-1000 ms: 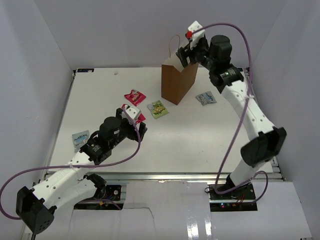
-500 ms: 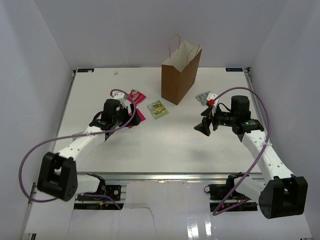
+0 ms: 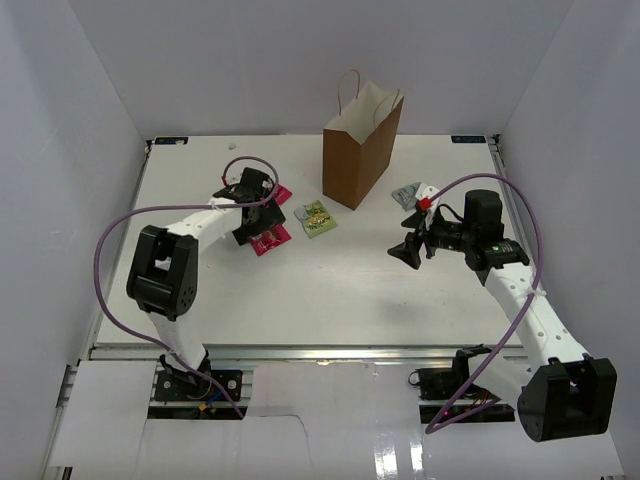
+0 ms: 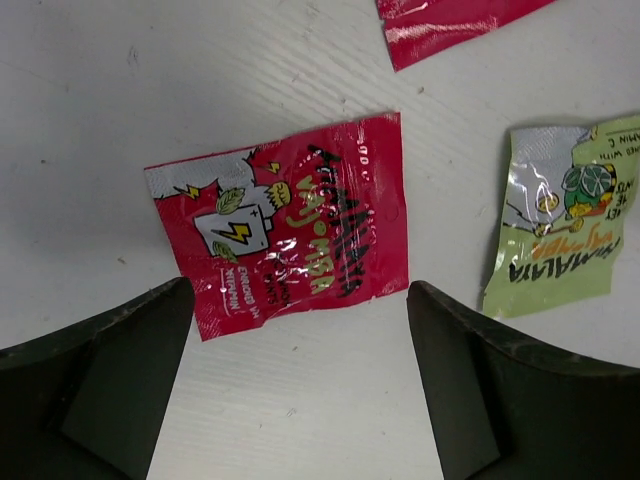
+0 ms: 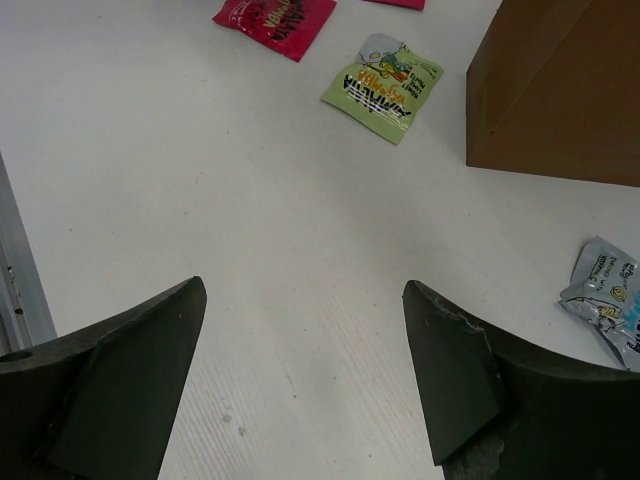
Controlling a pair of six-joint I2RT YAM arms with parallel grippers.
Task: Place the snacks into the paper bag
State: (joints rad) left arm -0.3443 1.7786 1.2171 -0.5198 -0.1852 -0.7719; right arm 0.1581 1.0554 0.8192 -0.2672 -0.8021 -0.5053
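My left gripper picks up the red packet [image 3: 269, 238] just ahead next, since it lies between my open fingers and still has to go into the paper bag [image 3: 360, 150].
The brown paper bag [image 3: 360, 150] stands upright at the table's back centre, and its side shows in the right wrist view [image 5: 560, 90]. A red packet [image 3: 268, 238] [image 4: 290, 225] lies flat just ahead of my open, empty left gripper [image 3: 250, 228] [image 4: 300, 295]. A second red packet [image 3: 275, 193] [image 4: 450, 20] lies beyond it. A green packet [image 3: 317, 218] [image 4: 560, 230] [image 5: 383, 80] lies left of the bag. A blue-silver packet [image 3: 408, 195] [image 5: 605, 300] lies right of the bag. My right gripper [image 3: 408, 250] [image 5: 305, 290] is open and empty above bare table.
White walls enclose the table on three sides. A metal rail [image 3: 300, 352] runs along the near edge. Purple cables loop from both arms. The bag's handles [image 3: 350, 85] rise above its open mouth.
The right gripper came down from the bag's mouth to well above the table, then stayed still. The left arm swung further back over the red packets.
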